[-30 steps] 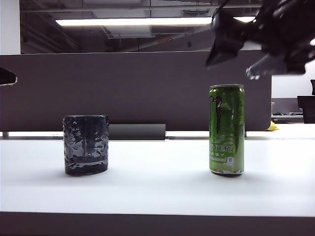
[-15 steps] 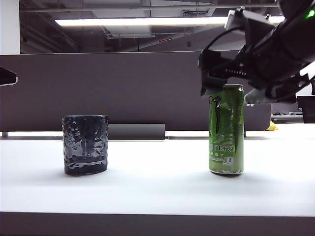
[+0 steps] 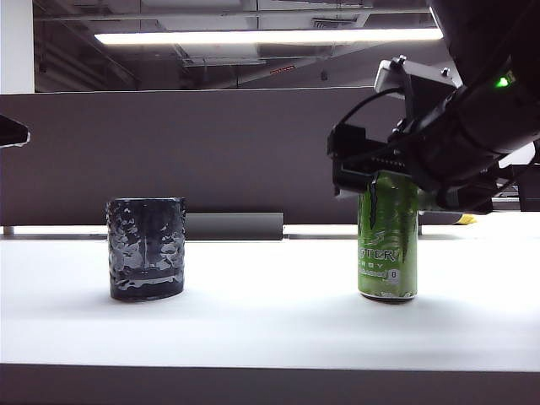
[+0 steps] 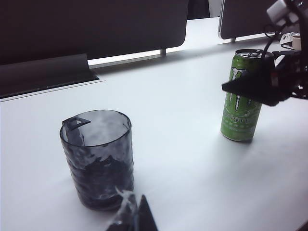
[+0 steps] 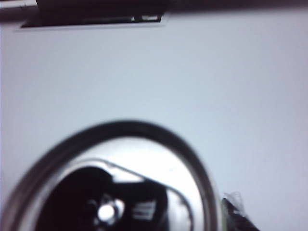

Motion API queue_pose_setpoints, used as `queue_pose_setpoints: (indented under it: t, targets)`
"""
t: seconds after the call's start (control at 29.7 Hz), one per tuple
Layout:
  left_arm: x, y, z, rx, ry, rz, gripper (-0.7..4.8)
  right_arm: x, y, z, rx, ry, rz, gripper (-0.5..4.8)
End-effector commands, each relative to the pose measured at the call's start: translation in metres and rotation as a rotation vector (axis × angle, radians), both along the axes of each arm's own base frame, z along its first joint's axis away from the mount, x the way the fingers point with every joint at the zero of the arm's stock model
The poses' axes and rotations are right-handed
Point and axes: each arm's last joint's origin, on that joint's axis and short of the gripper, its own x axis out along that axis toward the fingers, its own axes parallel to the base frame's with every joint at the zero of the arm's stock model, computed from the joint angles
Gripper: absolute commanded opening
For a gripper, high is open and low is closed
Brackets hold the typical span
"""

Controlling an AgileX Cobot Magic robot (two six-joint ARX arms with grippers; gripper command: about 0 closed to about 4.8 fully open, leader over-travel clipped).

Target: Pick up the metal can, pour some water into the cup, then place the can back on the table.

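Some water needs to go into the cup (image 3: 146, 247), so my right gripper next needs to hold the green metal can by its upper part (image 3: 390, 187).
The green metal can (image 3: 388, 253) stands upright on the white table (image 3: 270, 325), right of centre. My right gripper (image 3: 377, 179) has come down over its upper part and is open, one dark finger crossing the can's front and the can still on the table. The left wrist view shows that finger (image 4: 252, 89) across the can (image 4: 237, 120). In the right wrist view the can's silver top (image 5: 159, 173) fills the near field, with one fingertip (image 5: 235, 211) beside the rim. The dark dimpled cup (image 3: 146, 247) stands to the left. My left gripper (image 4: 134, 215) is shut, just before the cup (image 4: 98, 159).
A dark grey divider panel (image 3: 211, 152) runs behind the table, with a low dark bar (image 3: 234, 226) at its foot behind the cup. The table's dark front edge (image 3: 270, 386) runs along the near side. White table surface lies between cup and can.
My right gripper has come down from above and to the right of the can to sit around its top. Can, cup and left gripper have not moved.
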Motion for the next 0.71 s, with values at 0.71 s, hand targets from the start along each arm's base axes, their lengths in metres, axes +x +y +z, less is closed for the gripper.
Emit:
queue_pose_setpoints:
  t: [0.71]
  targets:
    - [0.0, 0.0, 0.0016, -0.008, -0.011, 0.0, -0.05, 0.0009, 0.001, 0.0053, 0.022, -0.039, -0.001, 4.79]
